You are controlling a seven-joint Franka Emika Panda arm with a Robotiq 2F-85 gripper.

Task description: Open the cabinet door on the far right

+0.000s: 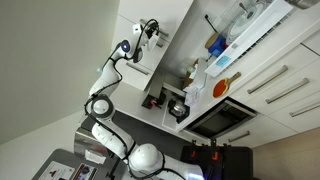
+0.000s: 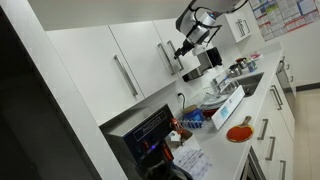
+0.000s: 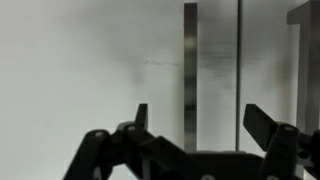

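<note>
My gripper closes next, which would catch the slim silver bar handle, since the handle runs down between my fingers in the wrist view.
The cabinet door (image 3: pixel 90 60) is a plain white panel that fills the wrist view, with a slim silver bar handle (image 3: pixel 190 70) standing upright on it. My gripper (image 3: pixel 200 120) is open, and the handle lies between its two dark fingers without touching either. In both exterior views the arm reaches up to the wall cabinets. The gripper (image 2: pixel 186 48) sits right at the handle (image 2: pixel 165 58) of the white door (image 2: pixel 140 50). In an exterior view the gripper (image 1: pixel 152 30) is against the white cabinet front (image 1: pixel 172 14). The door looks closed.
Another white wall-cabinet door with a bar handle (image 2: pixel 125 76) hangs beside it. Below are a counter with a coffee machine (image 2: pixel 196 66), an orange ping-pong paddle (image 2: pixel 238 132) and small items. The black-glass oven (image 1: pixel 220 118) and white drawer fronts (image 1: pixel 282 82) lie below the counter.
</note>
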